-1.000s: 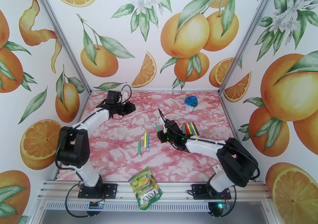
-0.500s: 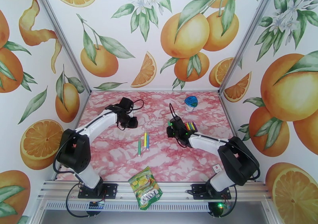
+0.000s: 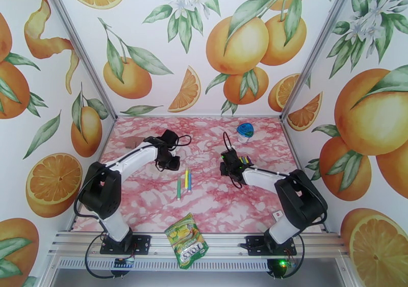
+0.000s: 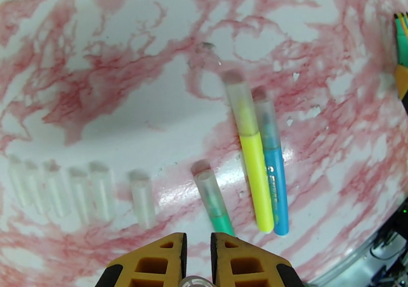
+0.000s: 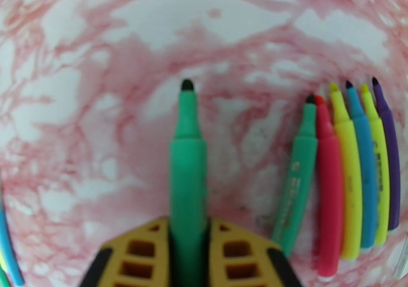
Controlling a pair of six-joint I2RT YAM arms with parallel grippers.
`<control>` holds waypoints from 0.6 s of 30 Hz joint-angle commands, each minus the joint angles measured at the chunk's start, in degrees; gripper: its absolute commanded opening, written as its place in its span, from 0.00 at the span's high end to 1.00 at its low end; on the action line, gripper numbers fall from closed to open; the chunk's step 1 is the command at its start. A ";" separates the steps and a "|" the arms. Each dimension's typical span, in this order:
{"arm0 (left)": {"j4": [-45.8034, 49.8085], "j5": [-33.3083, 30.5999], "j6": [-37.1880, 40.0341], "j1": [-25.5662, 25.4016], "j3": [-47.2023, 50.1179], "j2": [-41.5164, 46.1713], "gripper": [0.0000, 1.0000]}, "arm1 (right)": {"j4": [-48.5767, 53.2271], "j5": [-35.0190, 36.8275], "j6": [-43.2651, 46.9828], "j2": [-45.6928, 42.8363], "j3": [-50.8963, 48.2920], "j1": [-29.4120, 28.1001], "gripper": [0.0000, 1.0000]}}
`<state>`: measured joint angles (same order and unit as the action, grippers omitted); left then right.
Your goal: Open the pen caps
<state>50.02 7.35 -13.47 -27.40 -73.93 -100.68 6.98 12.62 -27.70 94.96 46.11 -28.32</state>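
Observation:
My left gripper should keep holding the cap, because it is still too high above the table and the cap would drop from there if I opened now. I should lower the gripper about 6 cm and move it about 1 cm back toward my base first, then let go of the cap beside the row.
In the left wrist view, three capped pens lie ahead of my fingers: green, yellow and blue, each with a clear pen cap. Several loose clear caps stand in a row to their left. My left gripper is shut, with the rim of a clear cap showing between its fingers. My right gripper is shut on an uncapped green pen, tip pointing away. Beside it lie several uncapped pens: green, red, yellow, blue, yellow-green, purple.
From above, a blue-lidded container stands at the back right and a green-yellow snack packet lies at the front edge. The three capped pens lie mid-table between my left gripper and right gripper.
My left arm has swung from the back left toward the three capped pens. My right arm has carried the green pen back and right, next to the row of uncapped pens.

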 commanded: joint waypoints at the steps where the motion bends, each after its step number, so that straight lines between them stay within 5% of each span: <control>1: 0.15 -1.32 0.12 -0.46 1.05 -1.28 1.00 | 2.19 2.87 -1.11 1.27 1.95 0.89 0.96; 18: -0.10 -4.12 0.18 -1.54 1.90 -5.81 0.95 | 5.01 4.83 -2.15 3.47 2.98 3.45 0.86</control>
<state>49.93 4.36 -13.47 -28.62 -72.47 -105.73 10.20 15.29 -28.99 97.21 47.66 -25.56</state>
